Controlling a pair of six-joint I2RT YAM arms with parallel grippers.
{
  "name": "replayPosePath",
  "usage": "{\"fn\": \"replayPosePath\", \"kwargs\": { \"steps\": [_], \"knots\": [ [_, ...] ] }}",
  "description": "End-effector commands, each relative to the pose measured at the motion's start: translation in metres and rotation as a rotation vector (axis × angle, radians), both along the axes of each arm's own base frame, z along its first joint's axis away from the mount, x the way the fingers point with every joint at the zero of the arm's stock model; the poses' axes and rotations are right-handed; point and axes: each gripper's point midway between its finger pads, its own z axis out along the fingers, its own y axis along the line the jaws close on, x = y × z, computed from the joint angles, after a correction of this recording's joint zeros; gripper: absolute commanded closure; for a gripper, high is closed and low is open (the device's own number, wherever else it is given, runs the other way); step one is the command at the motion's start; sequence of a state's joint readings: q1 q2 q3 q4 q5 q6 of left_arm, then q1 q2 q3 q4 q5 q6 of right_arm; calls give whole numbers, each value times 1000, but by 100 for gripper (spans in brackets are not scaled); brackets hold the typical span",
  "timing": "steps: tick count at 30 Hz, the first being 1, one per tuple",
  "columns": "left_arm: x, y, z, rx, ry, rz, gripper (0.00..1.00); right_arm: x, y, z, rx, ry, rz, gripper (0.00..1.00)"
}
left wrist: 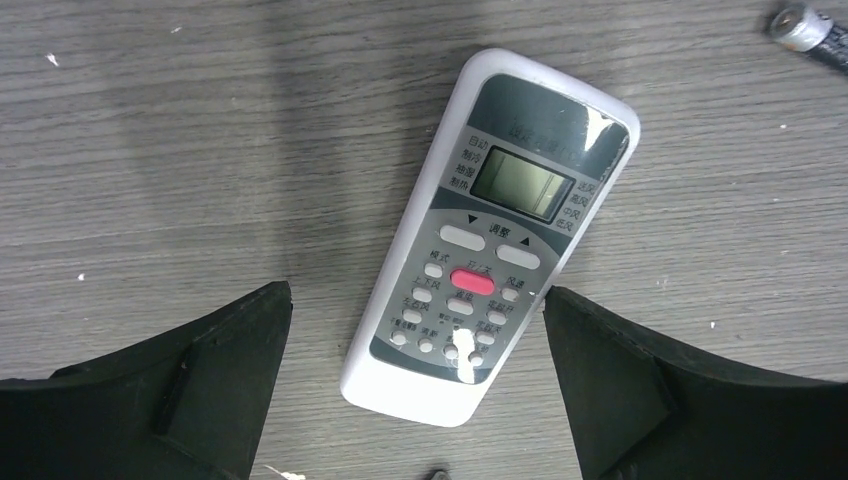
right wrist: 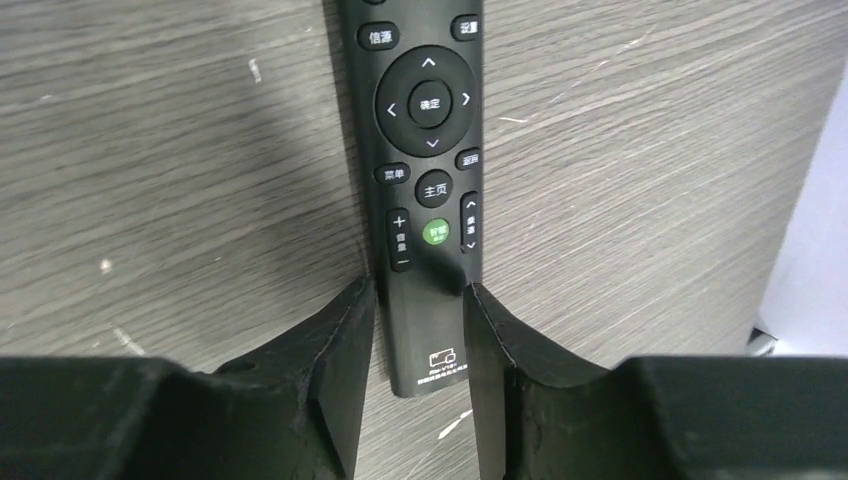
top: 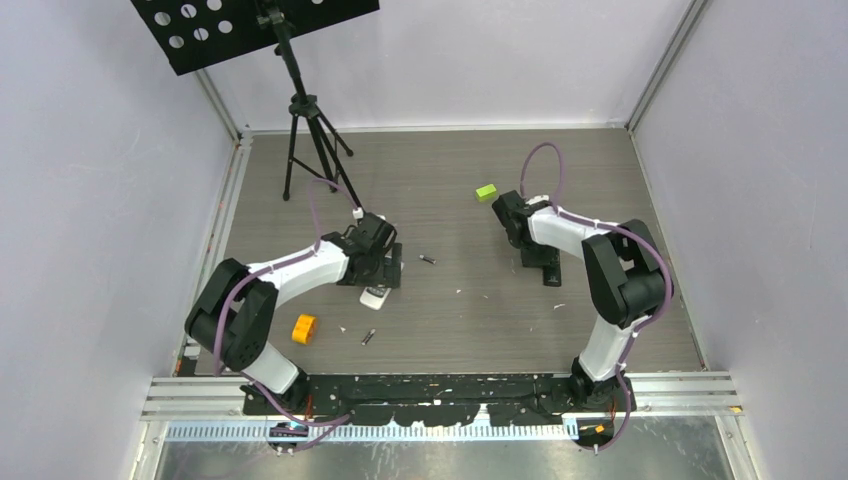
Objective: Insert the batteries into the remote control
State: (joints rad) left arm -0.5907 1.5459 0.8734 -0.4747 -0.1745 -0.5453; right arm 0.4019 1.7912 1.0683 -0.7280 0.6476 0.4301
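Observation:
The fingers of my left gripper are beside the white remote's button rows, one at the remote's edge. So it is now time for it to close on the remote's lower half.
A white remote control lies face up on the table, its lower end between the fingers of my left gripper, which stands wide open with its right finger against the remote's edge. A black remote control also lies face up. My right gripper straddles its lower end with the jaws slightly apart: a thin gap shows on the left, and the right finger sits close against the remote. One dark battery lies beyond the white remote. From above, two batteries rest on the table between the arms.
An orange block lies near the left arm's base, and a lime-green block behind the right gripper. A black tripod stands at the back left. Pale walls close in the table.

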Motion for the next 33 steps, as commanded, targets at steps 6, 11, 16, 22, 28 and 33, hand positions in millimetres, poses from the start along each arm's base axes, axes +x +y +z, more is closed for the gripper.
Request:
{"fn": "replayPosePath", "kwargs": {
  "steps": [6,11,16,22,28,33],
  "knots": [
    [-2,6,-12,47,41,-6,9,14,47,42,328,-188,69,51],
    [-6,7,-25,63,70,-20,23,15,67,67,475,-294,89,50],
    [-9,-13,-20,-17,73,-84,53,10,94,82,648,-331,144,49],
    [-2,-56,27,-244,-10,-199,62,-13,159,93,1045,-314,297,49],
    [7,-92,102,-493,-166,-255,63,-29,215,143,1479,-431,376,44],
    [7,-123,161,-747,-222,-258,63,-46,238,188,1657,-557,463,34]
  ]
}}
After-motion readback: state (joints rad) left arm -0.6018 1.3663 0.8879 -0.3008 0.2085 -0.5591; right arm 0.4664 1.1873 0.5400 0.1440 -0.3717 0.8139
